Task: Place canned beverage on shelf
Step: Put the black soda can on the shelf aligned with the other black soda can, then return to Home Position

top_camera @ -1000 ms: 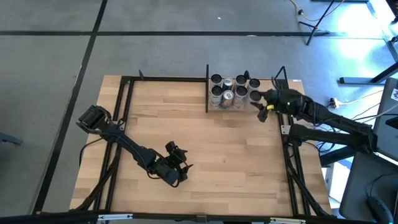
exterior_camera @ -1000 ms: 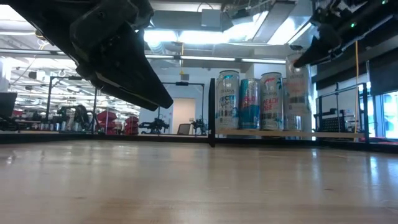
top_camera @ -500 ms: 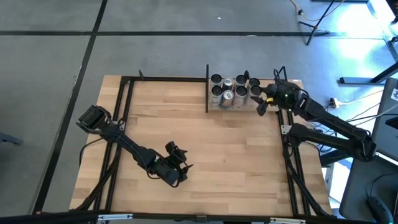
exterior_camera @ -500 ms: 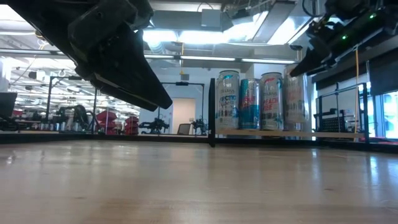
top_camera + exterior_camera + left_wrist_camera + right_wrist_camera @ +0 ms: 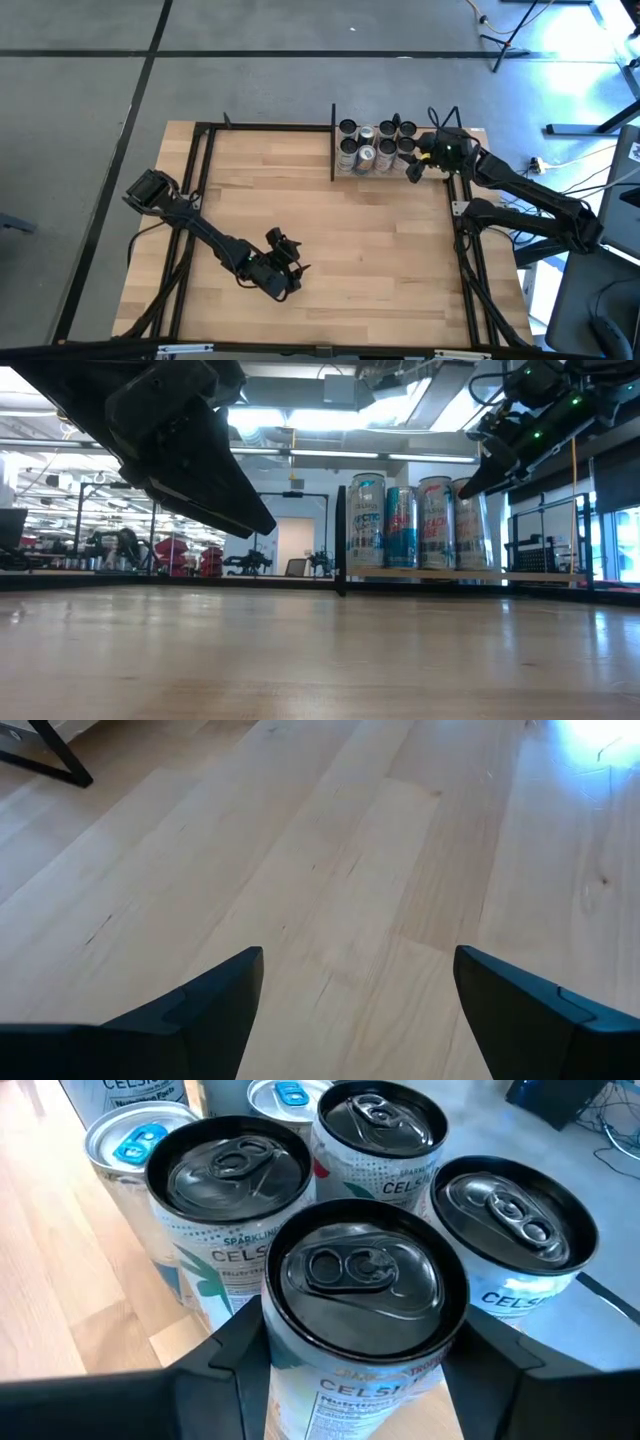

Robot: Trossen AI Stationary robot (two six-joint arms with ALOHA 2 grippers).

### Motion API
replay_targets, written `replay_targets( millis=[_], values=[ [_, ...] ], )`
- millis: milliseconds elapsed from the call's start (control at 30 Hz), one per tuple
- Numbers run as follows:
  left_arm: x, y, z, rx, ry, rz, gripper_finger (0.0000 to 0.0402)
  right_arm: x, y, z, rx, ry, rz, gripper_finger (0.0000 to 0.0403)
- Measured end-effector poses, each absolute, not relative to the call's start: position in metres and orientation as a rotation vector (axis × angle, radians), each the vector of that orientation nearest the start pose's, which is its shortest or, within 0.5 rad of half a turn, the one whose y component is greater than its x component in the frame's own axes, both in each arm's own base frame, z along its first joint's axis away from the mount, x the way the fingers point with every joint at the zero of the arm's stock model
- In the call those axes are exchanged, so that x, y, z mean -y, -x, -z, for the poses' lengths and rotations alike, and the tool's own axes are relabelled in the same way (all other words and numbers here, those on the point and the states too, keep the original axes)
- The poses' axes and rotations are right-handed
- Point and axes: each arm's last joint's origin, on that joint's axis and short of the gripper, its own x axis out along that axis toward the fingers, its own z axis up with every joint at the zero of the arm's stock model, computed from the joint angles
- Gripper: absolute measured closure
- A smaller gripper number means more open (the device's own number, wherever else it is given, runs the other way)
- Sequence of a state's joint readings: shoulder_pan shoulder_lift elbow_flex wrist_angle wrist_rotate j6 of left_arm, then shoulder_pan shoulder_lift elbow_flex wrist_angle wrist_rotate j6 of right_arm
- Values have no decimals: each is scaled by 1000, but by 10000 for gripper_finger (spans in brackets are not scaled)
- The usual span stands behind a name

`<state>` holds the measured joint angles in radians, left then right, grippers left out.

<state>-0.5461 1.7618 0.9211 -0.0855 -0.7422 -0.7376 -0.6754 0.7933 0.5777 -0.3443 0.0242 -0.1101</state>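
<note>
My right gripper can open now and the dark-topped Celsius can would stand, because it is upright beside its neighbors with its base at the shelf board (image 5: 468,567).
The shelf (image 5: 350,178) is a light wooden bay between black uprights at the table's far right; its board also shows in the low view (image 5: 450,573). Several cans (image 5: 365,143) stand on it in a cluster. My right gripper (image 5: 412,168) is at the cluster's near right corner, shut on a dark-topped Celsius can (image 5: 365,1280), whose top shows in the high view. In the low view this can (image 5: 468,525) stands at the right end of the row. My left gripper (image 5: 290,275) hovers open and empty over the table's near middle, as the left wrist view (image 5: 355,980) shows. My right gripper has the can's upper wall (image 5: 290,1370), just under the rim, between its two fingers (image 5: 215,1365), one on each opposite side. The fingers come slanting down from the table's right. The can is upright, its base down at the shelf board (image 5: 468,567).
Three cans with dark tops (image 5: 228,1165) and silver-topped cans (image 5: 135,1145) stand close around the held can. Black frame rails (image 5: 200,200) run along the table's left, far and right sides. Bare tabletop (image 5: 330,230) lies between the arms. The room shows beyond the table.
My right gripper has gone toward the table's far left, toward the cans, and a little down, carrying the can upright. The can now stands close against the others at the right end of the row.
</note>
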Motion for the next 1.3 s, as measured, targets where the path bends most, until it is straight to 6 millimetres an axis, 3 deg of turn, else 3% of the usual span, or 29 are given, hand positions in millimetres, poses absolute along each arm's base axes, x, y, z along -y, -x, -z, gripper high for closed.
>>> replay_targets(
  millis=[167, 433, 733, 867, 1033, 1167, 1300],
  values=[
    [156, -294, -149, -618, 146, -431, 94, 106, -132, -246, -579, -76, 652, 196],
    [156, -294, -149, -618, 146, -431, 94, 104, -129, -248, -586, -79, 658, 106],
    [155, -294, -149, -619, 139, -429, 94, 99, -124, -299, -543, -92, 634, 70],
    [156, -297, -151, -590, 158, -421, 94, 92, -127, -319, -452, -146, 512, 69],
    [149, -306, -156, -542, 111, -422, 94, 72, -143, -324, -359, -154, 348, 69],
    [142, -316, -162, -512, 77, -361, 104, 46, -160, -312, -347, -137, 230, 94],
    [130, -326, -171, -514, 81, -247, 139, 19, -169, -292, -346, -100, 173, 162]
  ],
)
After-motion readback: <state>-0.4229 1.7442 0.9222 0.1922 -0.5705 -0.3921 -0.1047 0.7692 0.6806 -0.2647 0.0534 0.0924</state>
